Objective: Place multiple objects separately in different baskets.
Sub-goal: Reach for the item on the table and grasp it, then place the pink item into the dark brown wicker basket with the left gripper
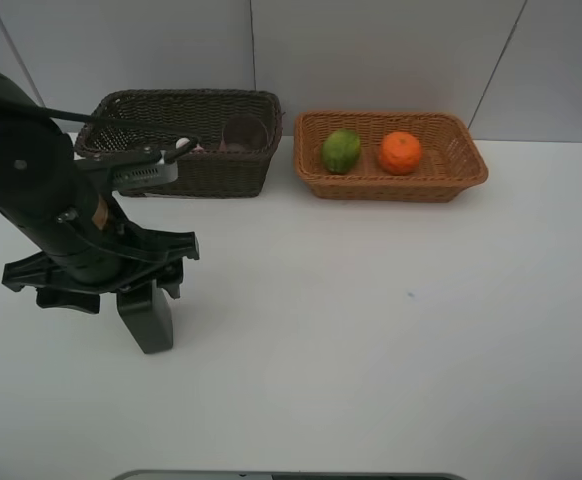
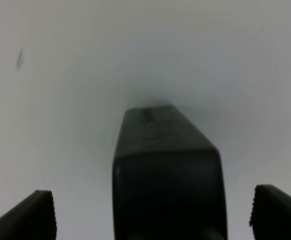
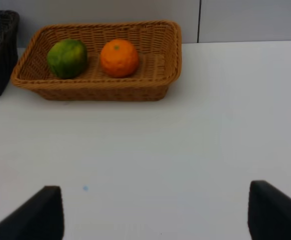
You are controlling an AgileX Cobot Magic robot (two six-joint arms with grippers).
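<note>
My fingers reach down beside the dispenser's dark body, and closing now would catch the dispenser, so it is time for my left gripper to close.
The dark grey pump dispenser is on the white table at the front left. My left gripper hangs right over it, open. In the left wrist view the dispenser lies between the spread fingertips, which do not touch it. The dark brown basket holds the translucent mauve cup and the pink bottle. The orange-tan basket holds the green fruit and the tangerine. My right gripper is open and empty, facing that basket. The bun is not visible, and the pink bottle is only partly visible in the dark brown basket.
Both baskets stand side by side at the table's back edge against the white wall. The left arm's bulky body covers the left side of the table. A small dark speck marks the tabletop.
</note>
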